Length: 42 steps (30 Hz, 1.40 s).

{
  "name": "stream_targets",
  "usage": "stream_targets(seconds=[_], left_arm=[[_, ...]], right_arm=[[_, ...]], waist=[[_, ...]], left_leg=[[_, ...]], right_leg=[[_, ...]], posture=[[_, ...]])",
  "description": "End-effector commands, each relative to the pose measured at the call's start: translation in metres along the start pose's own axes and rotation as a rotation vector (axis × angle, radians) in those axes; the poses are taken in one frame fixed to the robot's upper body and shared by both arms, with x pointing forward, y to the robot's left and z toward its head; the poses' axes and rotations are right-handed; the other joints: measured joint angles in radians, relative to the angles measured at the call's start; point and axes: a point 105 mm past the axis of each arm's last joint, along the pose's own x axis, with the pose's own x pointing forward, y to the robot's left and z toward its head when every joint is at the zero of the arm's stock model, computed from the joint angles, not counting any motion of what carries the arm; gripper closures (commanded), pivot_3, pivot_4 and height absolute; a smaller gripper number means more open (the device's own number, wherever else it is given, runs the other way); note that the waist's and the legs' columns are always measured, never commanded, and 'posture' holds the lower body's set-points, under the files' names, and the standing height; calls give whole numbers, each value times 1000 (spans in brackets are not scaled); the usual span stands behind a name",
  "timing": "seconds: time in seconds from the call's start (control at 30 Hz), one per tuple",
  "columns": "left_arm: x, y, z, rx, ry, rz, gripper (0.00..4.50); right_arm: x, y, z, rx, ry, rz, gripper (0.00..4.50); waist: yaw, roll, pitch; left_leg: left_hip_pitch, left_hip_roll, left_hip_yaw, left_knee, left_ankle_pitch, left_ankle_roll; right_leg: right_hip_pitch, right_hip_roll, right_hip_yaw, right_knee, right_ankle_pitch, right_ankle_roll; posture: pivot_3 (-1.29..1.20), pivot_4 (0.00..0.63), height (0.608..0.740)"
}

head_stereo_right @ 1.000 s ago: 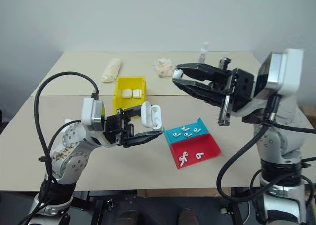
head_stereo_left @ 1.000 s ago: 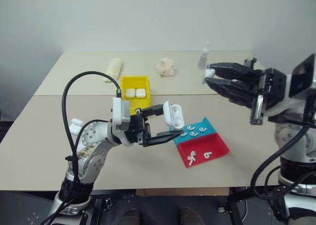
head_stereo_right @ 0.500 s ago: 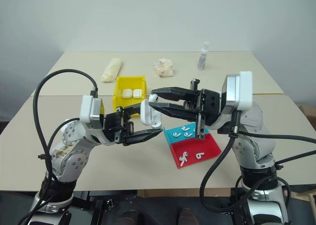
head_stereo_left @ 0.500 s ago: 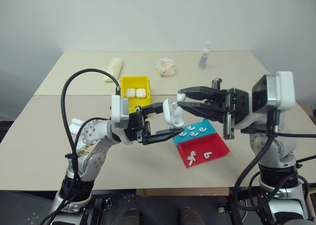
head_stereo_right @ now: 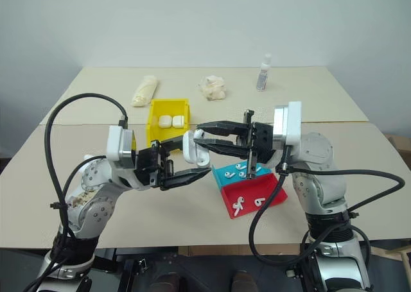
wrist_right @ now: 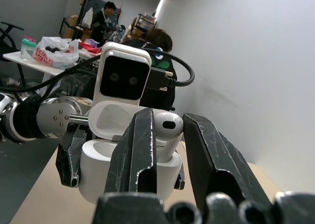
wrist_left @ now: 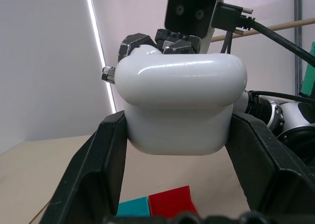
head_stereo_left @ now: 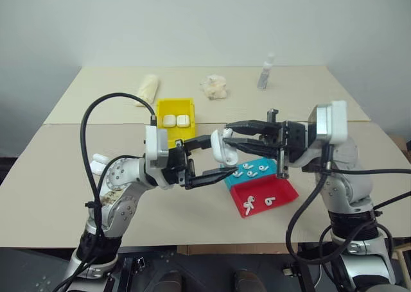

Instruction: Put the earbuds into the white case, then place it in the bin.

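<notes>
I should let go of the earbud with my right gripper now, because the earbud's stem (wrist_right: 168, 149) is standing inside the slot of the white case in the right wrist view.
My left gripper (head_stereo_left: 221, 156) is shut on the white case (head_stereo_left: 225, 147) and holds it above the table with its lid open. In the left wrist view the case (wrist_left: 182, 103) sits squeezed between the two fingers. My right gripper (head_stereo_left: 229, 131) points at the case from the right and is shut on one of the earbuds (wrist_right: 167, 126), held right over the open case (wrist_right: 123, 172). More earbuds (head_stereo_left: 250, 171) lie in the blue tray, and three (head_stereo_left: 258, 201) lie in the red tray. The yellow bin (head_stereo_left: 168, 104) stands behind the case, with two closed cases (head_stereo_left: 175, 120) inside.
The blue tray (head_stereo_left: 275, 166) and red tray (head_stereo_left: 286, 190) lie side by side below my right gripper. A small bottle (head_stereo_left: 264, 72), a crumpled wad (head_stereo_left: 214, 86) and a pale roll (head_stereo_left: 146, 88) sit at the back of the table. People stand in the background (wrist_right: 106, 17).
My right gripper has swung down and to the left with the earbud, from the far right to just over the open case. The left gripper and case have stayed still.
</notes>
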Motion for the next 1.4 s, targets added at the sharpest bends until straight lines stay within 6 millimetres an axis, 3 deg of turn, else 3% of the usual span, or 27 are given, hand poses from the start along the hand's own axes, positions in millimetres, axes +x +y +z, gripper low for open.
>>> stream_targets(seconds=[0.03, 0.07, 0.2, 0.43, 0.53, 0.63, 0.7, 0.87, 1.0, 1.2, 1.4], left_arm=[[4, -4, 10, 41, -24, -26, 1731], [4, -4, 10, 41, -24, -26, 1731], [4, -3, 9, 40, -18, -26, 1731], [-1, 0, 0, 41, 31, -7, 1731], [-15, 1, -13, 41, 101, 12, 1731], [-35, 4, -25, 31, 177, 56, 1731], [-47, 5, -32, 30, 220, 87, 1731], [-70, 2, -43, 41, 303, 148, 1731], [-80, -3, -49, 38, 342, 183, 1731], [-77, -8, -49, 21, 340, 220, 1731], [-77, -14, -48, 16, 347, 237, 1731]], right_arm=[[0, 2, 3, -48, 3, 28, 3736], [0, 3, 3, -48, 6, 33, 3736], [0, 6, 2, -85, 15, 43, 2565], [-2, 4, 6, -126, 24, 46, 2565], [-8, -5, 13, -130, 71, 41, 2565], [-16, -21, 9, -96, 241, 60, 2565], [-25, -32, -2, -66, 411, 77, 2565], [-53, -47, -44, -178, 825, 206, 2565], [-61, -52, -75, -234, 1020, 355, 2565], [-49, -49, -108, -345, 1094, 640, 2565], [-39, -39, -128, -363, 1106, 864, 2565]], waist=[[0, 0, 0], [0, 0, 0], [0, 0, 0], [0, 0, 0], [-1, 0, 0], [-3, 1, 0], [-2, 1, 0], [-4, 1, 0], [-5, 1, 1], [-14, 1, 1], [-15, 1, 1]], left_leg=[[0, 0, 0, 0, 0, 0], [0, 0, 0, 0, 0, 0], [0, 0, 0, 0, 0, 0], [0, 0, 0, 0, 0, 0], [0, 0, 0, 0, 0, 0], [0, 0, 1, 0, 0, 0], [0, 0, 1, 0, 0, 0], [0, 0, 2, 0, 0, 0], [-1, 0, 7, 0, 0, 0], [-1, 1, 9, -1, 0, 0], [-1, 1, 6, -1, 0, 0]], right_leg=[[0, 0, 0, 0, 0, 0], [0, 0, 0, 0, 0, 0], [0, 0, 0, 0, 0, 0], [0, 0, 0, 0, 0, 0], [0, 0, 0, 0, 0, 0], [0, 0, 0, 0, 0, 0], [-1, 0, 0, 0, 0, 0], [-1, 0, 0, -2, 0, 0], [-2, 0, 0, -1, 0, 0], [-3, 0, 1, -1, 0, -1], [-3, 0, 1, 0, 0, -1]], posture=[[0, 150, 740], [0, 150, 740], [0, 150, 740], [0, 150, 740], [0, 150, 740], [0, 150, 740], [0, 150, 740], [0, 150, 740], [0, 150, 740], [0, 150, 740], [0, 150, 740]])
